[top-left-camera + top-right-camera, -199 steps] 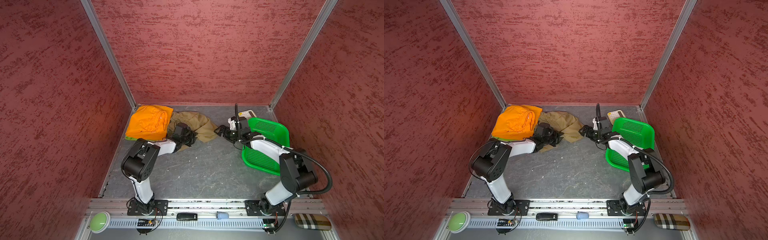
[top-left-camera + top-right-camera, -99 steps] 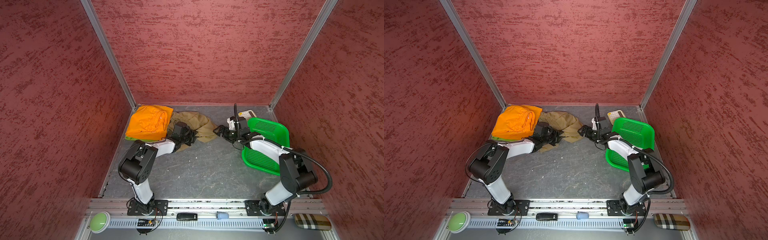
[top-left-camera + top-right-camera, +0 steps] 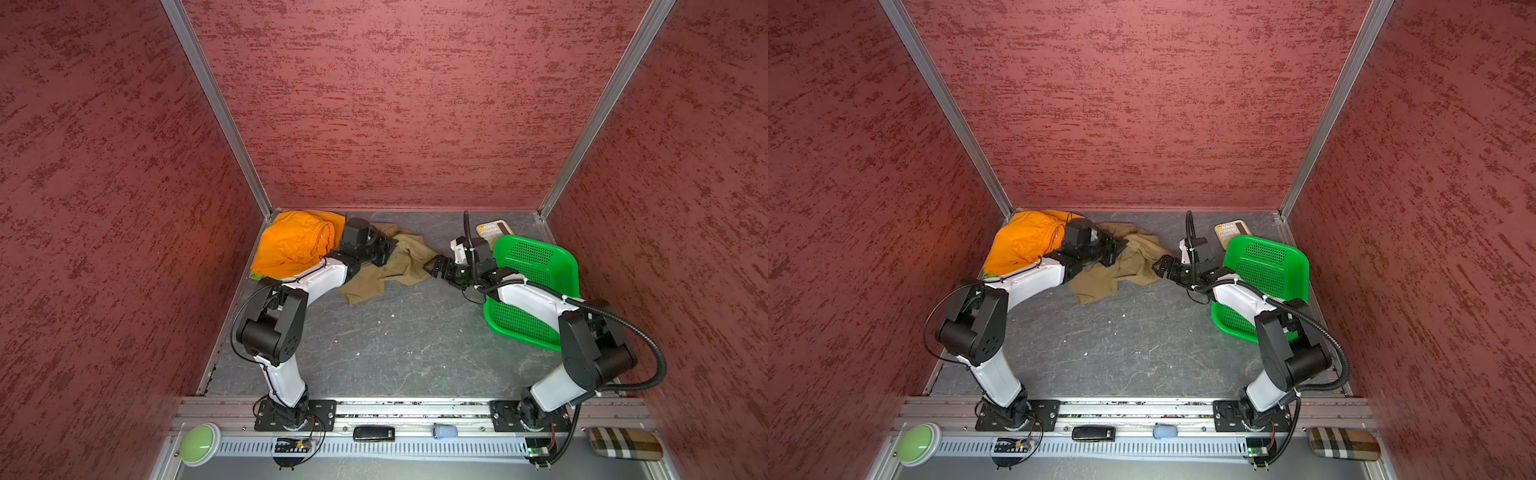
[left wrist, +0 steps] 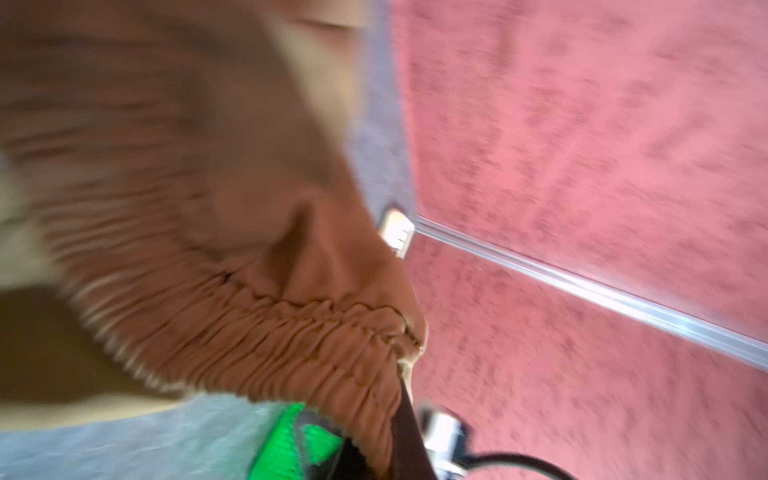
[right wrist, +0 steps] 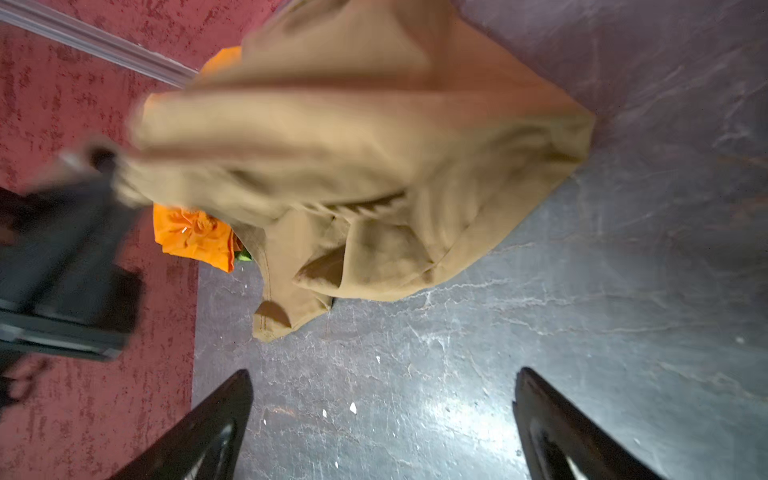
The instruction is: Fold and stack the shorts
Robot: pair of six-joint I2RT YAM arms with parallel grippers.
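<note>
My right gripper grabs the khaki shorts by the leg edge opposite the held waistband (image 3: 387,233) next, to stretch and fold them lengthwise.
The khaki shorts (image 3: 401,268) (image 3: 1133,266) lie crumpled at the back of the table, between my two grippers. My left gripper (image 3: 388,249) (image 3: 1119,245) is shut on their gathered elastic waistband (image 4: 316,332), and its wrist view is motion-blurred. My right gripper (image 3: 434,266) (image 5: 382,374) is open just off the khaki shorts' (image 5: 353,145) right edge, with bare table between its fingers. The orange shorts (image 3: 295,245) (image 3: 1025,245) (image 5: 195,237) sit bunched in the back left corner. A lime green sliver of shorts (image 3: 257,275) (image 5: 243,255) peeks out from under them.
A green perforated basket (image 3: 536,257) (image 3: 1266,257) lies flat on the table at the right, partly beneath my right arm. A small keypad device (image 3: 494,229) lies behind it. Red walls close three sides. On the front rail sit a green button (image 3: 200,442) and a plaid case (image 3: 625,444).
My left gripper has closed on the khaki waistband and is moving with it. The right arm has barely moved and stays open.
</note>
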